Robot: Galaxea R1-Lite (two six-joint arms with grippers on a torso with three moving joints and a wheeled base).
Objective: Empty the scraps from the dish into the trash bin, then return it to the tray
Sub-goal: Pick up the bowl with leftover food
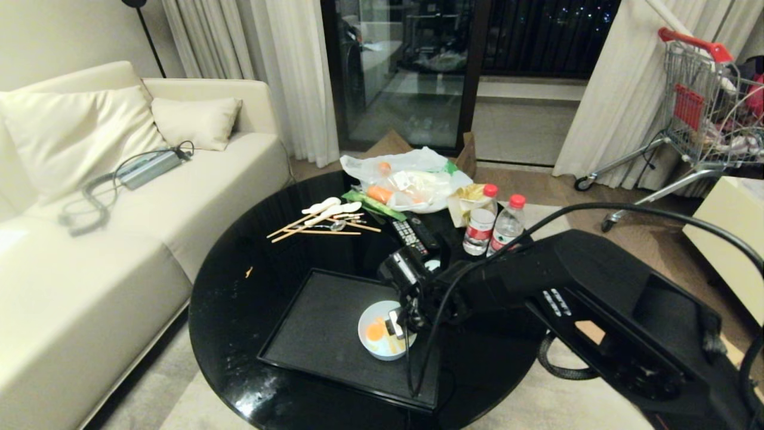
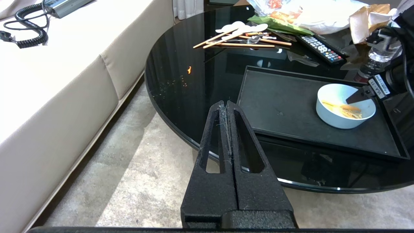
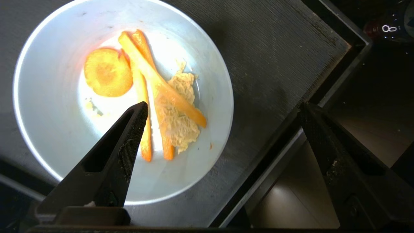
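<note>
My right gripper grabs the dish by its rim [image 1: 415, 341] [image 3: 225, 140] beside the shredded clump next. Then I empty the scraps into the trash bin.
The dish [image 1: 373, 345], a small pale-blue bowl, stands on the right part of the black tray [image 1: 322, 322]. In it lie the scraps: a round orange slice [image 3: 108, 72], thin orange-yellow strips [image 3: 155, 84] and a pale shredded clump. My right gripper [image 3: 223, 106] hangs open just above the dish's rim. One finger [image 3: 123, 145] is over the inside of the dish [image 3: 48, 113] and the other [image 3: 326, 145] is outside it, past the edge of the tray [image 3: 275, 48]. My left gripper [image 2: 226, 103] is shut and empty, parked beside the table over the carpet. The trash bin is out of view.
The tray sits on a round black glass table [image 1: 239, 310]. Behind it lie remote controls [image 1: 418, 233], two water bottles [image 1: 480, 224], chopsticks and spoons [image 1: 322, 224] and a plastic bag of food [image 1: 412, 179]. A sofa [image 1: 89, 239] stands left, a shopping cart [image 1: 704, 107] far right.
</note>
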